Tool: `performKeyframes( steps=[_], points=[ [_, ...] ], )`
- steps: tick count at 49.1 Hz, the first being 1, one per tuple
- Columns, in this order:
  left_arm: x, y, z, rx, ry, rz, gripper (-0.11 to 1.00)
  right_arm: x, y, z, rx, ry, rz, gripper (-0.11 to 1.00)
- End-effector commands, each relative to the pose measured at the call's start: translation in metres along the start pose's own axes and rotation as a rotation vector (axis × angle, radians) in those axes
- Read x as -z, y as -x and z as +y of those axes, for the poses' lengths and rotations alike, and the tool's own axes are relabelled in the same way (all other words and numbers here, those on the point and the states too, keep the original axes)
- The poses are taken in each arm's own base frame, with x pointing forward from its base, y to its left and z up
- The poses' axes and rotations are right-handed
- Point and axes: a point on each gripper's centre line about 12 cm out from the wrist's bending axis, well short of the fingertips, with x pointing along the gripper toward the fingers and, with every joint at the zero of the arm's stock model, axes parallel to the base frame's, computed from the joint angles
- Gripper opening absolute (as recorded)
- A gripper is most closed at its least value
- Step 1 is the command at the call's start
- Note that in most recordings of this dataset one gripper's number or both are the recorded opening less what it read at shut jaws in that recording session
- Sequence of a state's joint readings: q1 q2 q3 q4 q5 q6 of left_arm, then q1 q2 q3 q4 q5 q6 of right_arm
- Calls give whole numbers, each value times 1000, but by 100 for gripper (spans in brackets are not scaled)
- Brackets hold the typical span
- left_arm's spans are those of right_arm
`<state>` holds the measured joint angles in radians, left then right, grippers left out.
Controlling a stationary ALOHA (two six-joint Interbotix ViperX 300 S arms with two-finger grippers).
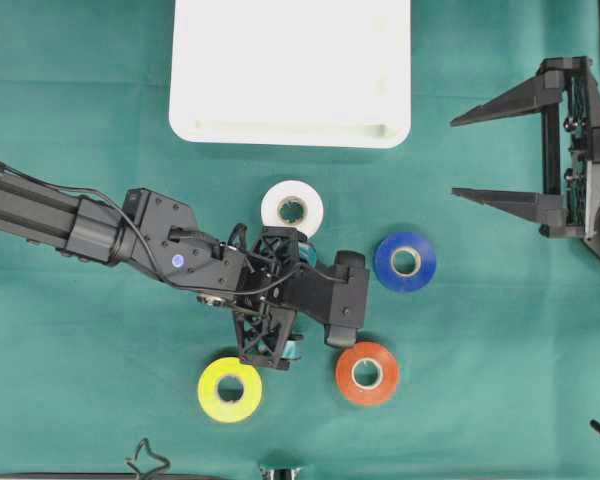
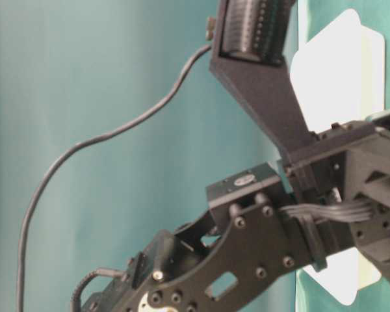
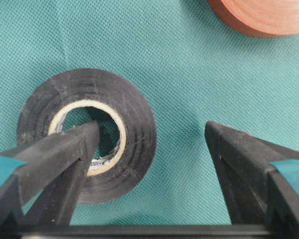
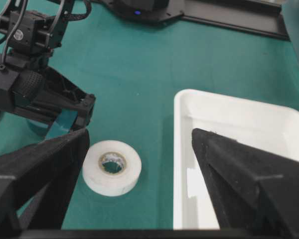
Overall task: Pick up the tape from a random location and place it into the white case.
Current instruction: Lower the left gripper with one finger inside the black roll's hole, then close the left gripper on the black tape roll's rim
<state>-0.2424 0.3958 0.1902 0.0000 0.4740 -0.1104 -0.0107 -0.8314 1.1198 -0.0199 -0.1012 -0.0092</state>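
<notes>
My fingers are on both sides of the black tape roll's ring (image 3: 138, 130), low beside the green cloth. My left gripper needs to close on it.
A black tape roll (image 3: 134, 114) lies flat on the green cloth under my left gripper (image 3: 152, 129). The gripper is open: its left finger (image 3: 65, 154) reaches into the roll's hole, and its right finger (image 3: 239, 169) stands on the cloth apart from the roll. In the overhead view my left gripper (image 1: 300, 300) hides this roll. The white case (image 1: 290, 132) sits at the top centre and holds nothing that I can see. My right gripper (image 1: 456, 157) hangs open at the right, away from all the rolls, with only bare green cloth (image 4: 111, 167) below it.
Other rolls lie around the left gripper: white (image 1: 292, 208) just beyond it, blue (image 1: 405, 261) to the right, orange (image 1: 367, 373) and yellow (image 1: 229, 389) at the front. The orange roll's edge (image 3: 264, 15) shows in the left wrist view. The left arm fills the table-level view.
</notes>
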Motion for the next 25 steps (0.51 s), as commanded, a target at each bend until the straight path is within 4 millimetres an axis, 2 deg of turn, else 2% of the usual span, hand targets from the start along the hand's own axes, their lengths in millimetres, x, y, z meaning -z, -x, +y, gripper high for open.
performKeyframes(
  steps=[1,4,7,16,18,25],
  points=[
    [-7,9,-2,4,0,-26,96,-10,-1,0,0,-1,-26,93],
    [-8,9,-2,3,0,-24,92,-10,-1,0,0,-1,-26,93],
    [-8,9,-2,3,0,-23,81,-10,-1,0,0,-1,-26,93],
    [-9,11,5,-3,12,-30,29,-9,-2,0,0,-2,-23,93],
    [-8,11,5,-4,11,-28,20,-9,-2,0,0,-3,-21,93],
    [-8,11,5,-4,9,-25,19,-9,-2,0,0,-2,-20,93]
  ],
)
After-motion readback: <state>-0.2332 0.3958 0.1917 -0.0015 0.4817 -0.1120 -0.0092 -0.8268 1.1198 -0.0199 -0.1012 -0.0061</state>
